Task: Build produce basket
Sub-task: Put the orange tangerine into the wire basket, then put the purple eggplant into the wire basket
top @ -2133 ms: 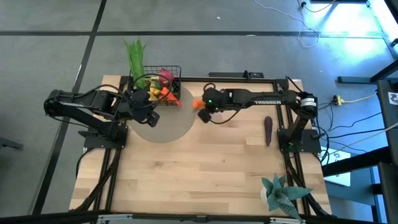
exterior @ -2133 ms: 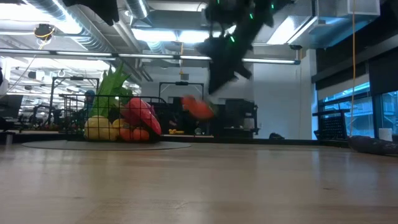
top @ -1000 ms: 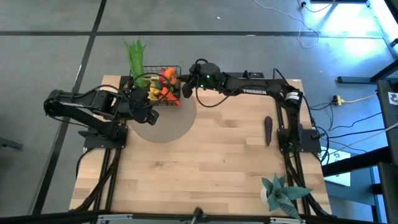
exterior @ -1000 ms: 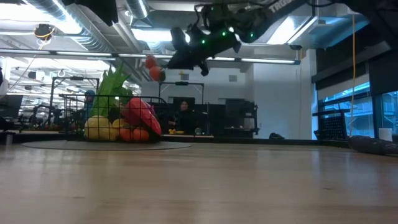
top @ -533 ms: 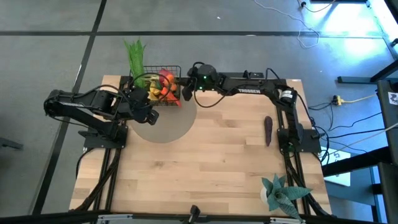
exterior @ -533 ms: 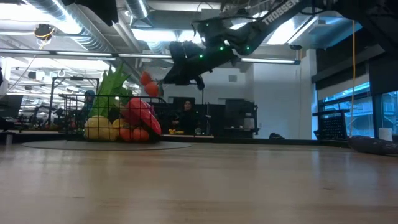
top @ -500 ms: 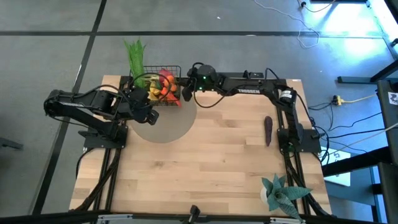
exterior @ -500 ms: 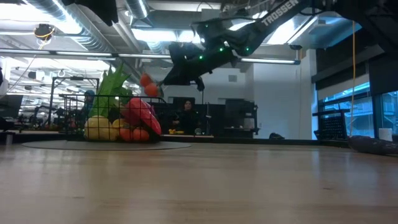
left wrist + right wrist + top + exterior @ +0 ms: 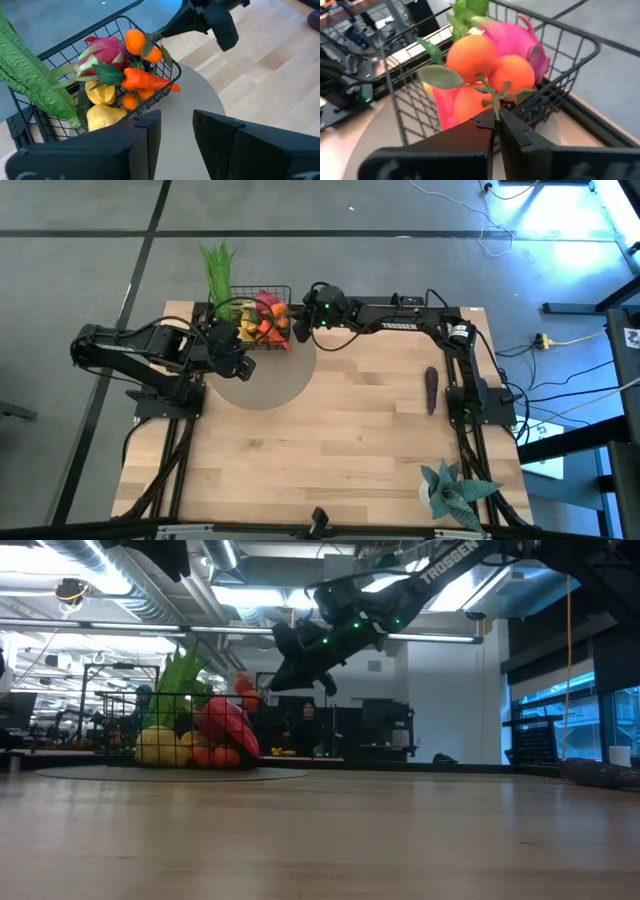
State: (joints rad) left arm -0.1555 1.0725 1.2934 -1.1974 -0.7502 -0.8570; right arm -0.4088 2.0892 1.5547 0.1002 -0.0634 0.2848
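My right gripper will open now, because the tangerines are inside the basket's rim over the carrot and would settle there.
The black wire basket (image 9: pixel 290 292) stands on a grey round mat (image 9: pixel 270 385) at the table's far left. It holds a leek (image 9: pixel 30 75), a pink dragon fruit (image 9: pixel 102 52), a carrot (image 9: pixel 145 80) and yellow fruits (image 9: pixel 102 115). My right gripper (image 9: pixel 496 120) is shut on the tangerines (image 9: pixel 475 57), which are over the basket's right end (image 9: pixel 172 70). My left gripper (image 9: pixel 177 130) hovers open beside the basket's near side. An eggplant (image 9: pixel 431 390) lies on its side on the table's right. My right gripper pinches the thin green stem (image 9: pixel 495 107) of the tangerine bunch between its two fingertips. It comes from the table's right, slanting down. The tangerines (image 9: pixel 136 41) sit ahead of the fingers, just above the carrot and dragon fruit; whether they rest on the pile I cannot tell.
A blue-green spiky plant (image 9: pixel 455 490) stands at the table's near right corner. Bare wood (image 9: pixel 320 450) fills the table's middle and near side. The leek's leaves (image 9: pixel 218 265) stick out past the table's far edge.
My right gripper, shut on the tangerines' stem throughout, has come down, lowering the fruit towards the basket's right end. The basket, its contents and the left arm have kept still.
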